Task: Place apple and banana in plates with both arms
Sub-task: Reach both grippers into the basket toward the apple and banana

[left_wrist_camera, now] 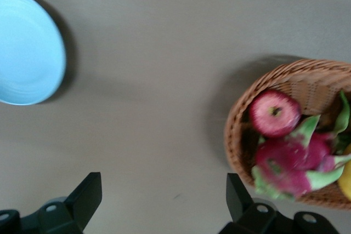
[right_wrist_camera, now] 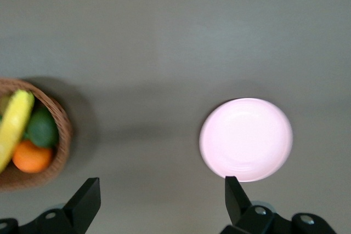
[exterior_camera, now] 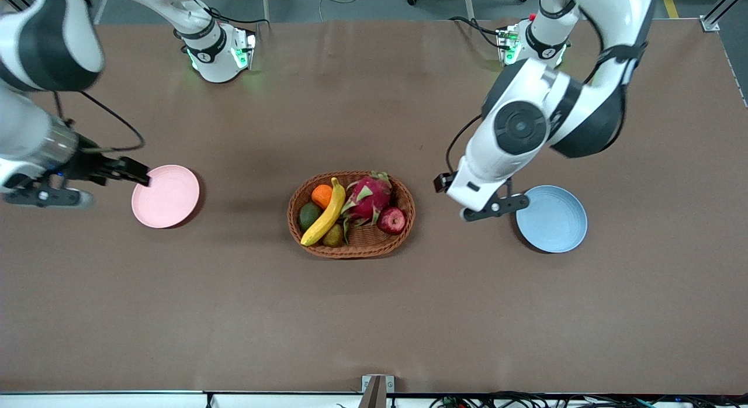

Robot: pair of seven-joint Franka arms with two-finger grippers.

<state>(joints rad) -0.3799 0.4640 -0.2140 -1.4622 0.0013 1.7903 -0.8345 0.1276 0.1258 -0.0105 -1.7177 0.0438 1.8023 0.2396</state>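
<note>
The dark red apple has to go in the blue plate (exterior_camera: 552, 218), so the left gripper should next grip it by its round body (exterior_camera: 391, 221).
The dark red apple (exterior_camera: 392, 220) and the yellow banana (exterior_camera: 324, 215) lie in the wicker basket (exterior_camera: 350, 250) at the table's middle. The apple shows in the left wrist view (left_wrist_camera: 274, 112), the banana in the right wrist view (right_wrist_camera: 13, 124). The pink plate (exterior_camera: 165, 196) lies toward the right arm's end, the blue plate (exterior_camera: 552, 218) toward the left arm's end. My left gripper (exterior_camera: 497, 206) hangs open and empty over bare table between basket and blue plate (left_wrist_camera: 27, 47). My right gripper (exterior_camera: 137, 174) is open and empty over the pink plate's (right_wrist_camera: 245, 138) edge.
The basket also holds a magenta dragon fruit (exterior_camera: 369, 196), an orange (exterior_camera: 321, 195), a green avocado (exterior_camera: 308, 215) and another small fruit. The arms' bases stand along the table's edge farthest from the front camera.
</note>
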